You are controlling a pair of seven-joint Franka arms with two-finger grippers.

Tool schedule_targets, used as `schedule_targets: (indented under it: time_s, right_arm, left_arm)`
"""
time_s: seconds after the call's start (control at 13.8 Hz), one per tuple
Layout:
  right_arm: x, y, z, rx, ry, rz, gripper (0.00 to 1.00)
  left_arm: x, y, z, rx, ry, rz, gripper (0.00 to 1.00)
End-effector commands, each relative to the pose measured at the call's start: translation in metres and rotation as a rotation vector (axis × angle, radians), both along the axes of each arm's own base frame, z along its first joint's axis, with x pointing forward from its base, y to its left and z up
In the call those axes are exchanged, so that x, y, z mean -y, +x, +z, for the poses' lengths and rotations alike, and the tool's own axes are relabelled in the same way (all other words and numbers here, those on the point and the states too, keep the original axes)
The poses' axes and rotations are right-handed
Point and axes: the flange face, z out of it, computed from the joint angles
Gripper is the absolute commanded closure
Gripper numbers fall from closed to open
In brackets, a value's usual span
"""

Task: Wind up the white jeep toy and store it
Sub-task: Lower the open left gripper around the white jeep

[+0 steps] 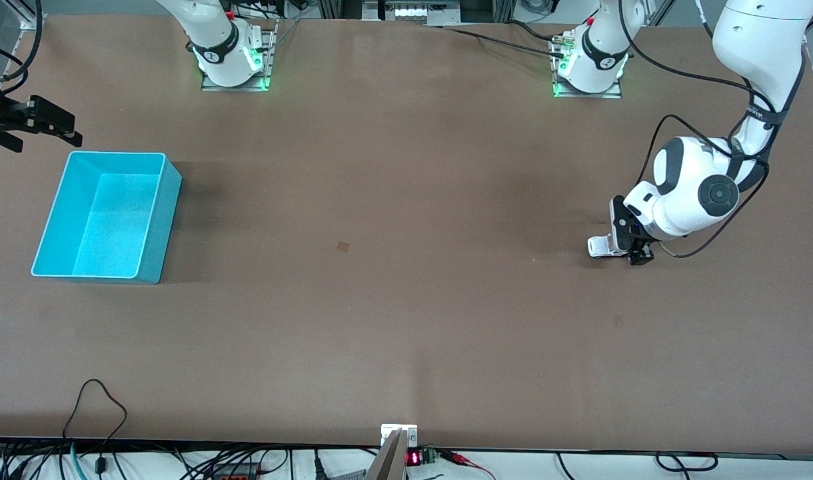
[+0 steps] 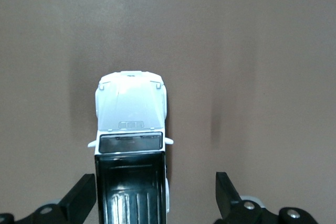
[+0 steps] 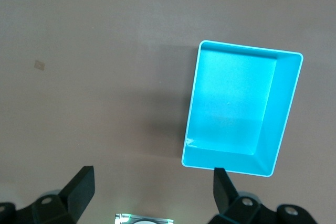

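My fingers are beside the black roof panel (image 2: pixel 131 188), behind the white hood (image 2: pixel 131 102) in the left wrist view, so I need to close my left gripper on the jeep.
The white jeep toy (image 1: pixel 600 247) stands on the brown table toward the left arm's end. In the left wrist view the white jeep toy (image 2: pixel 131 108) shows its white hood and black roof panel. My left gripper (image 1: pixel 630 244) is down at the table, open, with the jeep's rear between its fingers (image 2: pixel 81 195). One finger is close beside the jeep's side, the other stands well apart. The turquoise bin (image 1: pixel 116 155) sits empty toward the right arm's end. My right gripper (image 1: pixel 43 123) waits open and empty in the air beside the bin (image 3: pixel 286 108).
The two arm bases (image 1: pixel 233 57) stand along the table's farthest edge from the front camera. A small square mark (image 1: pixel 343 247) lies mid-table. Cables (image 1: pixel 100 400) hang at the edge nearest the front camera.
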Motion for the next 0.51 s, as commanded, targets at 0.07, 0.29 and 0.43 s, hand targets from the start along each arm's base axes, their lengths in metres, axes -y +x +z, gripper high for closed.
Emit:
schedule_targets:
  time_s: [0.07,0.29,0.43]
  right_arm:
    - [-0.0003,0.0002,0.003,-0.007,0.001,-0.009,0.0]
    - [-0.0003,0.0002,0.003,-0.007,0.001,-0.009,0.0]
    - [-0.0005,0.0002,0.003,-0.007,0.002,-0.009,0.0]
  left_arm:
    - [-0.0004,0.0022,0.0027,0.048,0.01,-0.074,0.0]
    - [-0.0034,0.0013,-0.0005,0.047,0.008,-0.074,0.0]
    - [-0.0041,0.0007,-0.0011,0.046,0.008,-0.071,0.01]
